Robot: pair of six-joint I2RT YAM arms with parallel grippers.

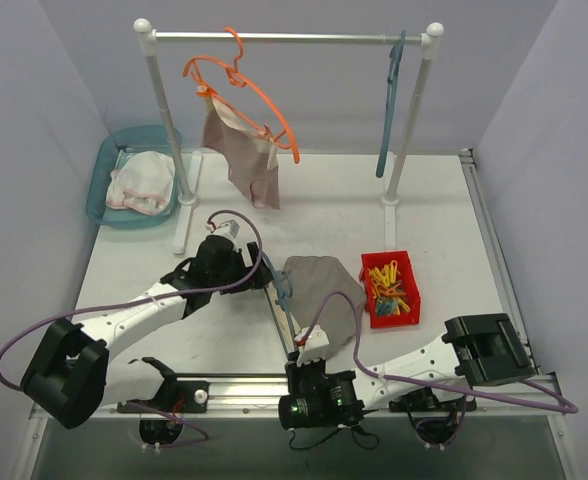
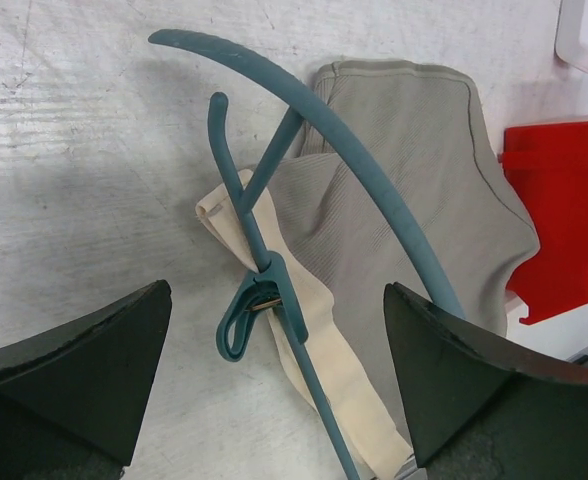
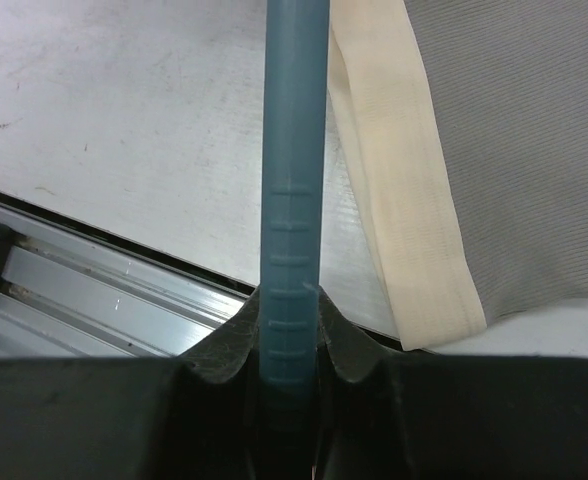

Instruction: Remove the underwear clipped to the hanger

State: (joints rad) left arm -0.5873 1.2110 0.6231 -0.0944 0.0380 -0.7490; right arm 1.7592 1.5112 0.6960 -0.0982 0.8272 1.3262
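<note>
My left gripper will next grab the clip (image 2: 259,305) by its handle arms, with one finger on each side, so that the clip opens and lets go of the underwear.
The taupe-beige underwear (image 1: 319,285) lies on the table, its cream waistband (image 2: 324,330) held by a clip (image 2: 259,305) on a teal hanger (image 1: 282,300). My left gripper (image 1: 249,262) is open and hovers over the clip, one finger on each side of it (image 2: 276,330). My right gripper (image 1: 307,345) is shut on the teal hanger's bar (image 3: 294,150) at its near end, with the taupe cloth (image 3: 534,150) to the right of it. A dusty pink underwear (image 1: 244,150) hangs from an orange hanger (image 1: 244,85) on the rack. The white underwear with pink trim (image 1: 142,182) lies in a blue basket (image 1: 109,160).
A red bin (image 1: 391,290) of coloured clothespins stands right of the taupe cloth and also shows in the left wrist view (image 2: 564,220). A white rack (image 1: 284,37) spans the back, with a bare blue hanger (image 1: 389,110) at its right end. A metal rail runs along the table's near edge.
</note>
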